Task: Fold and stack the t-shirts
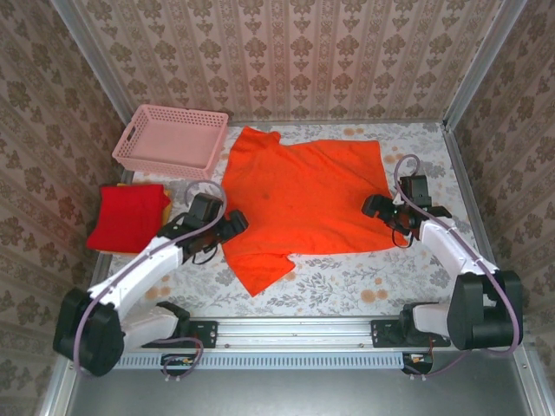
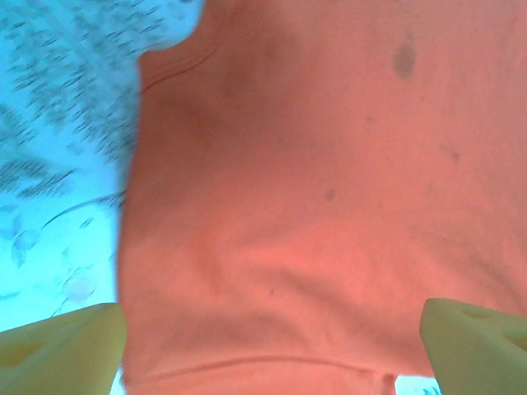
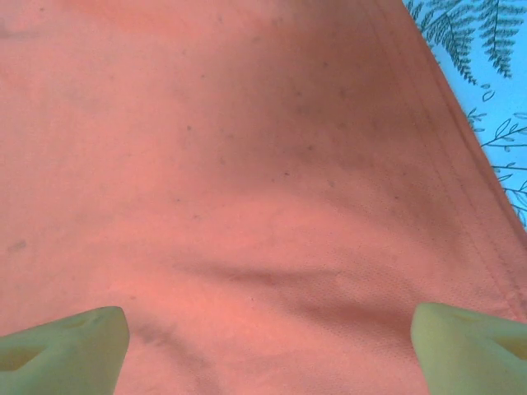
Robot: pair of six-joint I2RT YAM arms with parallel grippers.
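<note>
I need to grab the orange t-shirt point(image 1: 303, 199) next with my left gripper, at the shoulder edge point(image 1: 225, 244) beside the near sleeve, to fold the t-shirt's near side over.
The bright orange t-shirt point(image 1: 303, 199) lies spread out in the middle of the table, one sleeve pointing toward the near edge. The deeper red t-shirt point(image 1: 128, 217) sits folded at the left. My left gripper point(image 1: 232, 224) hovers at the orange shirt's left edge. In the left wrist view it point(image 2: 272, 354) is open, its yellow fingertips point(image 2: 66, 346) far apart over the cloth point(image 2: 313, 206). My right gripper point(image 1: 375, 206) is at the shirt's right edge. It point(image 3: 268, 350) is also open, fingertips point(image 3: 473, 341) wide over flat orange cloth point(image 3: 247, 164) near the hem.
A pink lattice basket point(image 1: 172, 139) stands at the back left, just behind the red shirt. Patterned walls close the table point(image 1: 347, 277) in on three sides. A metal rail point(image 1: 295, 331) with both arm bases runs along the near edge.
</note>
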